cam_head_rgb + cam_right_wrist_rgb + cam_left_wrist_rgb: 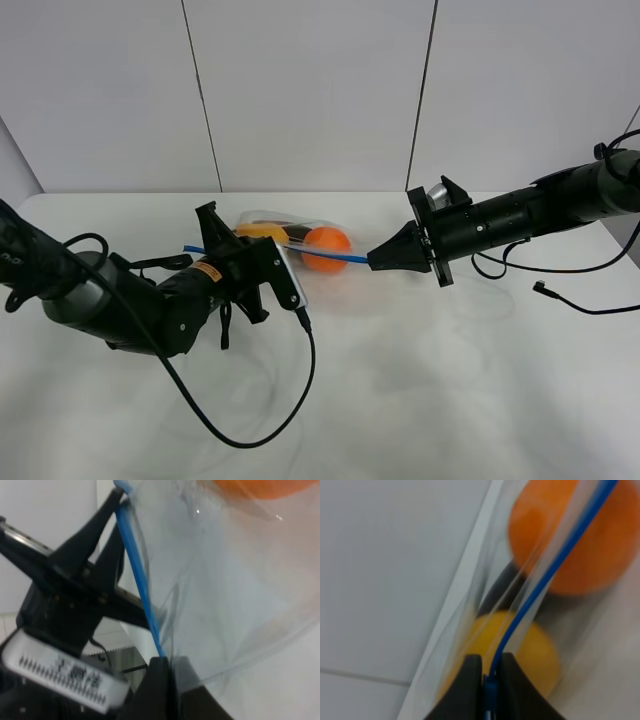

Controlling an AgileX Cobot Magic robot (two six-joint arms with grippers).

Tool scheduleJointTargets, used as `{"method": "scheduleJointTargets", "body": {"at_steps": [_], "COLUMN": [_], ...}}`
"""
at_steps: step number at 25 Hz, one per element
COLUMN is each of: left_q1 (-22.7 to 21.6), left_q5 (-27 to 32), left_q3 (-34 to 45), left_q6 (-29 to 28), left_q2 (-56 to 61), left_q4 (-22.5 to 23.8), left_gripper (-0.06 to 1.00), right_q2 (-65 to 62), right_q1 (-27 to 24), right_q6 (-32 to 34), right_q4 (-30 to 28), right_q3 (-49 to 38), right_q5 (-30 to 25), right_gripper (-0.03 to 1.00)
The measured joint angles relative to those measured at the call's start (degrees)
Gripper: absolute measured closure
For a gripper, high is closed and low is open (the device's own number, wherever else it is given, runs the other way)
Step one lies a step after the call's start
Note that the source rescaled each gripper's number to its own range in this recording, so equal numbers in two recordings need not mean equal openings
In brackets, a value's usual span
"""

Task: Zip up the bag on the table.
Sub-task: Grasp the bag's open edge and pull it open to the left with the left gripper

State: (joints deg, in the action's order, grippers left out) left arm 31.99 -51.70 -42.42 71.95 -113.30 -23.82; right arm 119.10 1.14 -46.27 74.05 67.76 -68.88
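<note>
The loose end of the blue zipper strip sticks out behind my left gripper's fingers. I need to slide that gripper about 12 cm along the strip toward that loose end before I open it.
The clear bag (285, 232) is resting on the white table (450, 390), with an orange fruit (327, 247), a yellow fruit (258, 232) and something dark inside. Its blue zipper strip (345, 257) is stretched between my grippers. My left gripper (212, 242) is shut partway along the strip, which the left wrist view shows between the fingertips (490, 682). My right gripper (373, 260) is shut on the right end, seen in the right wrist view (166, 667). That view also shows the strip (140, 580) running to the left gripper (85, 575).
A black cable (262, 430) loops from the left arm across the table's front. Another cable with a loose plug (545, 290) lies at the right. Grey wall panels (310, 90) stand behind the table.
</note>
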Motion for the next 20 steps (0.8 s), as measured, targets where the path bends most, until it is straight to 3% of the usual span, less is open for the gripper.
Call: {"method": "scheduleJointTargets", "body": {"at_steps": [7, 14, 20], "left_q1": [-7.8, -14.0, -17.0], "left_q5": [0.0, 0.1, 0.9], "left_q3": [0.0, 0.0, 0.2], "left_q6": [0.1, 0.1, 0.0], "left_q2": [0.0, 0.0, 0.0], "left_q4": [3.3, 3.8, 6.3], "left_gripper": [0.94, 0.94, 0.94], "right_q2": [0.0, 0.0, 0.0], "right_q1": [0.0, 0.0, 0.3], "right_q6": [0.0, 0.0, 0.0], "right_q4": [0.5, 0.4, 1.0], "right_q3": [0.1, 0.1, 0.2], "right_q5": [0.0, 0.0, 0.0], "right_gripper": [0.97, 0.97, 0.97]}}
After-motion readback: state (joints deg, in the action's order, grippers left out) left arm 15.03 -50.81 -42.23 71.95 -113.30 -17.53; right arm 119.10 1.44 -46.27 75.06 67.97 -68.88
